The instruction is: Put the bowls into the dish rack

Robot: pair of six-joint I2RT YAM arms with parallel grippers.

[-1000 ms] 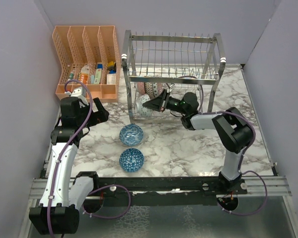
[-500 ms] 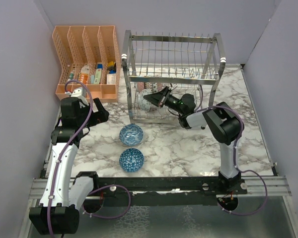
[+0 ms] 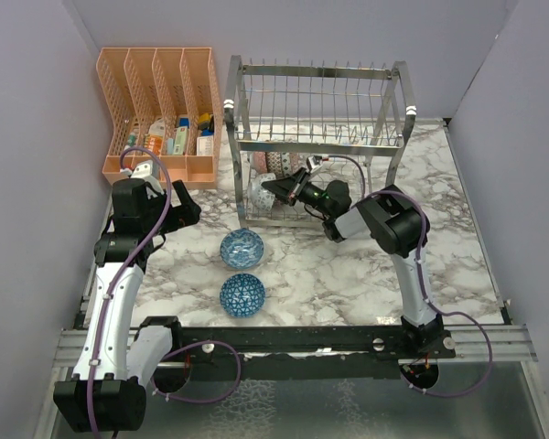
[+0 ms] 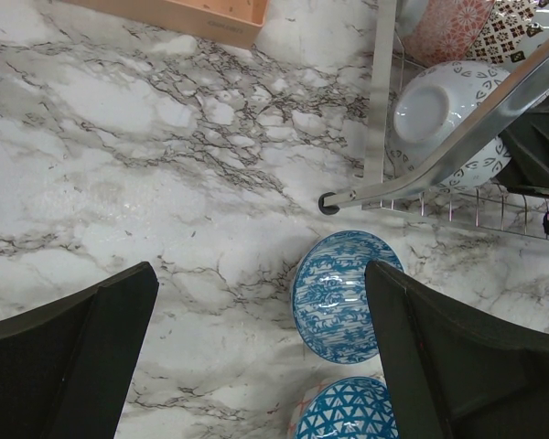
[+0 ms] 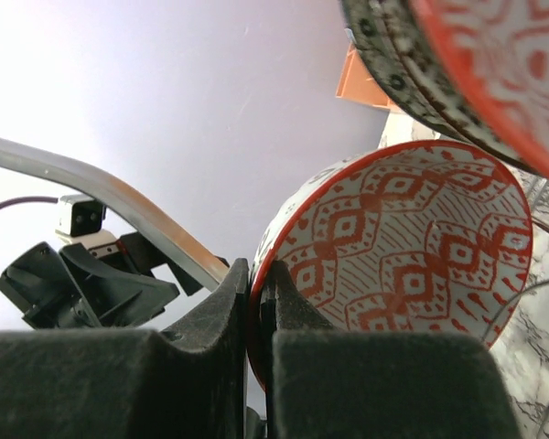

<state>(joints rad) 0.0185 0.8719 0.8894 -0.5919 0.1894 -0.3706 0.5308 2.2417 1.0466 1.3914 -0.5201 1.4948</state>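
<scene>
The white bowl is standing on edge in the lower level of the dish rack and would rest there. My right gripper should open now to release it.
My right gripper is shut on the rim of a white bowl with a red diamond pattern inside. It holds the bowl on edge in the lower tier of the dish rack. The left wrist view shows this bowl's white outside behind the rack post. Behind it in the rack stand a pink-red bowl and a brown-patterned bowl. Two blue bowls sit on the marble table in front of the rack. My left gripper hangs open above the table, just left of them.
An orange mesh file organizer with small packets stands at the back left, next to the rack. Grey walls close in the left, back and right sides. The rack's slanted metal bar runs close by my right fingers.
My right gripper has pushed the held bowl farther left inside the rack's lower tier, and the right arm has folded in closer. The left arm and the blue bowls have not moved.
</scene>
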